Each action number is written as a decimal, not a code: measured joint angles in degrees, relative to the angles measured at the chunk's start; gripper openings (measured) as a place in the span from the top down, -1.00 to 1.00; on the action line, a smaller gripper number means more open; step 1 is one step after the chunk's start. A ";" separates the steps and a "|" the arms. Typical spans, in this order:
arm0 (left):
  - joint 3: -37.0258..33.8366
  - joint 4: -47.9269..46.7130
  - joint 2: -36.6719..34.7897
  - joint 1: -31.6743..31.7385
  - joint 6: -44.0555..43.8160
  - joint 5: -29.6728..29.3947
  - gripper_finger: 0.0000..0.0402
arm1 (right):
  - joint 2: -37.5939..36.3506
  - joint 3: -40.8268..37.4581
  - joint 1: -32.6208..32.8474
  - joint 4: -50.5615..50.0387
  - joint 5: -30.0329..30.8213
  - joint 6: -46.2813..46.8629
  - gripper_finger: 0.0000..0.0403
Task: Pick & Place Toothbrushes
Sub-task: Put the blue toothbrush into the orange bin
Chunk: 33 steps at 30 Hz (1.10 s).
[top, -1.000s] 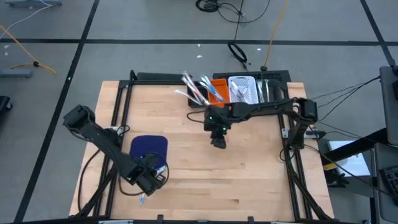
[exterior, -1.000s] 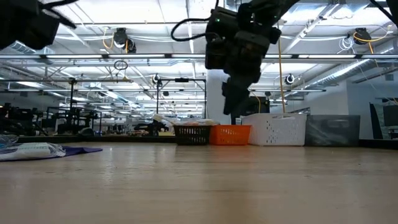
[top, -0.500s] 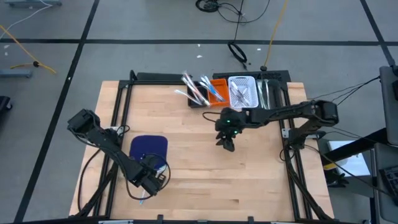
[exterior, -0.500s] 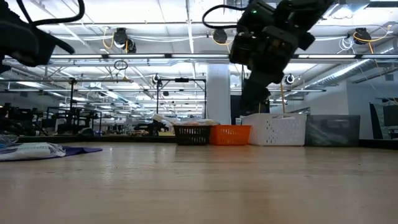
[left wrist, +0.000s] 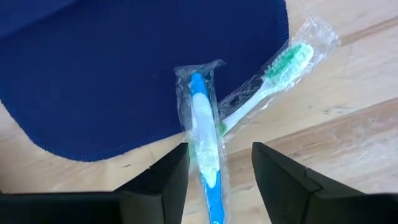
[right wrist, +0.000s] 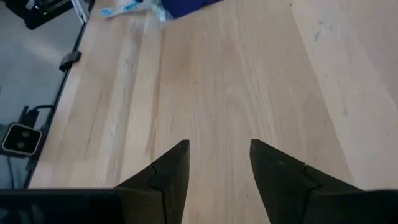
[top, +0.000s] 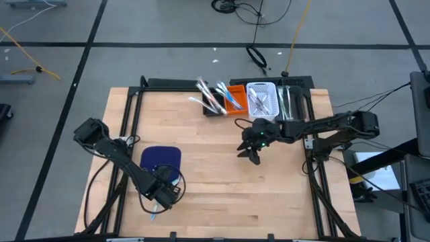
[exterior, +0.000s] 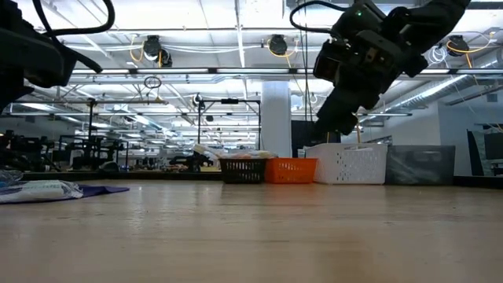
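My left gripper should close on the toothbrush now, since both fingers are beside the white middle of the blue-handled toothbrush [left wrist: 202,124], close to the wood.
A blue-handled toothbrush [left wrist: 202,124] in a clear wrapper lies half on the near edge of the dark blue mat [top: 160,158]. It crosses over a green-bristled wrapped toothbrush [left wrist: 273,81] on the wood. My left gripper [left wrist: 219,147] hovers open at the mat's near right corner [top: 164,193], one finger on each side of the blue toothbrush; no touch shows. More toothbrushes [top: 213,95] stick out of the black bin at the far edge. My right gripper [top: 252,156] hangs open with nothing in it over the table's middle right, raised above the wood [exterior: 346,118].
An orange bin [top: 235,97], a white bin [top: 262,98] holding wrapped items and a dark bin [top: 293,98] stand in a row at the far edge. Bare wood [right wrist: 217,93] lies under the right gripper. A wrapped toothbrush [exterior: 39,189] shows by the mat.
My right gripper has swung toward the table's right edge, staying raised above the wood, and has turned as its arm drew back. Both toothbrushes by the mat have stayed where they were.
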 joint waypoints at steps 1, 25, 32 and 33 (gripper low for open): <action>0.00 0.02 0.00 0.02 -0.46 0.04 0.11 | -0.22 -0.33 0.00 0.12 -0.05 -0.01 0.21; 0.02 0.91 2.65 -0.18 -2.25 2.51 0.30 | -0.23 -3.66 1.95 7.39 -0.13 0.81 0.21; 0.02 0.53 3.39 0.55 -0.73 3.35 0.42 | -0.20 -3.66 2.62 9.46 -0.13 0.73 0.21; 0.02 0.51 3.00 0.73 -0.44 3.34 0.48 | -0.20 -3.66 2.62 9.65 -0.13 0.66 0.21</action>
